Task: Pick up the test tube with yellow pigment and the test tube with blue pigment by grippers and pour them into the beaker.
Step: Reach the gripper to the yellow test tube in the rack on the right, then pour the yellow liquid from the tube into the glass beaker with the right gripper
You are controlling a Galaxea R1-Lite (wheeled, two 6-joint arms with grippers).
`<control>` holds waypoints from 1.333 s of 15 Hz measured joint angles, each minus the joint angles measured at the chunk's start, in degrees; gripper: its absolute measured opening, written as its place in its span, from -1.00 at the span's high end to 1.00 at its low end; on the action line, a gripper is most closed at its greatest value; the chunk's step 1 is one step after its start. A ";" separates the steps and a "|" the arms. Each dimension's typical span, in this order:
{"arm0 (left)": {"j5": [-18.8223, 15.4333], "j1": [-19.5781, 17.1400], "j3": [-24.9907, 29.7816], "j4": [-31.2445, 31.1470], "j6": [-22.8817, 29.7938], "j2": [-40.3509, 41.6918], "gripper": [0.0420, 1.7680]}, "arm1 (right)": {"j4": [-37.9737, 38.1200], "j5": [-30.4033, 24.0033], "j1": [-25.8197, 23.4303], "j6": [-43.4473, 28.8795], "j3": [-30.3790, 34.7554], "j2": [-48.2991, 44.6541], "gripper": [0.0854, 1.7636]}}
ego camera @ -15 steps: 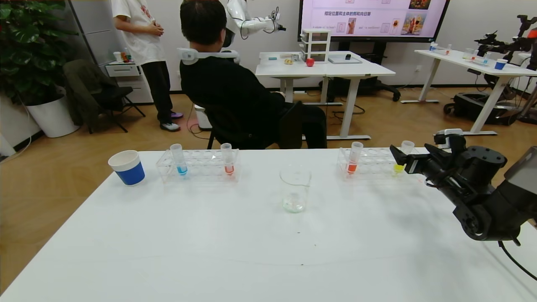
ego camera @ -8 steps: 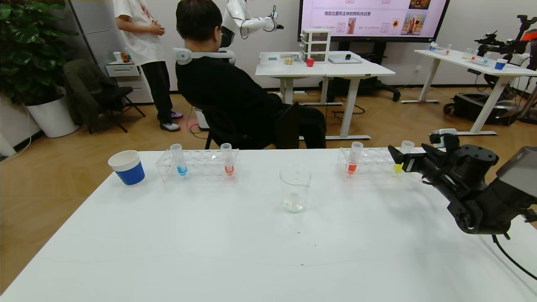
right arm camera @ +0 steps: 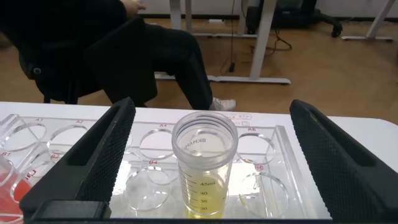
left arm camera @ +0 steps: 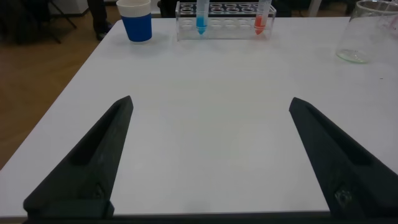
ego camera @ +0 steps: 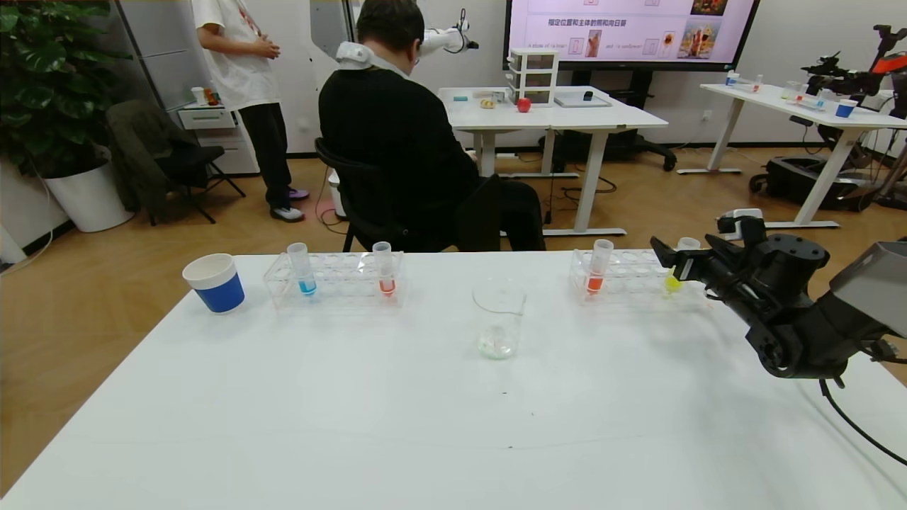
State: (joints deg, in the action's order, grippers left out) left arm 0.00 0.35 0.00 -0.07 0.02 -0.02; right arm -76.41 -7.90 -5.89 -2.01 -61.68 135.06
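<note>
The right gripper will close on the yellow tube, as its fingers are beside the yellow tube's upper part (right arm camera: 204,155), above the rack (right arm camera: 277,180).
The test tube with yellow pigment (ego camera: 674,278) stands upright in the clear rack (ego camera: 631,276) at the table's far right. My right gripper (ego camera: 669,259) is open, one finger on each side of the tube's upper part; in the right wrist view the tube (right arm camera: 204,171) stands between the two fingers, apart from both. The test tube with blue pigment (ego camera: 305,269) stands in the left rack (ego camera: 340,283). The beaker (ego camera: 498,319) stands mid-table. My left gripper (left arm camera: 211,109) is open and empty, low over the near left of the table, out of the head view.
A red-orange tube (ego camera: 385,269) stands in the left rack and another (ego camera: 597,268) in the right rack. A blue-and-white paper cup (ego camera: 215,283) stands at the far left. A seated person (ego camera: 404,142) sits just behind the table's far edge.
My right gripper has moved forward and slightly up, so its fingers now flank the yellow tube. The seated person behind the table has shifted to the right.
</note>
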 joint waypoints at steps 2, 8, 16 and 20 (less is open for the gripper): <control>0.00 0.00 0.00 0.00 -0.02 0.00 -0.98 | 0.00 0.07 0.07 0.04 -0.11 0.20 -0.96; 0.00 0.00 0.00 0.00 -0.02 0.00 -0.98 | -0.13 0.10 0.16 0.11 0.59 0.05 0.59; 0.00 0.00 0.00 -0.02 -0.02 0.00 -0.98 | 0.62 0.27 0.22 0.17 1.18 -2.54 0.50; 0.00 0.00 0.00 -0.02 -0.02 0.00 -0.98 | 8.50 0.20 0.44 0.44 0.37 -8.29 0.50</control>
State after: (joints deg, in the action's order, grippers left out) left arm 0.00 0.35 0.00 -0.10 0.00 -0.02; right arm -67.91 -7.70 -5.45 -1.57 -61.32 126.77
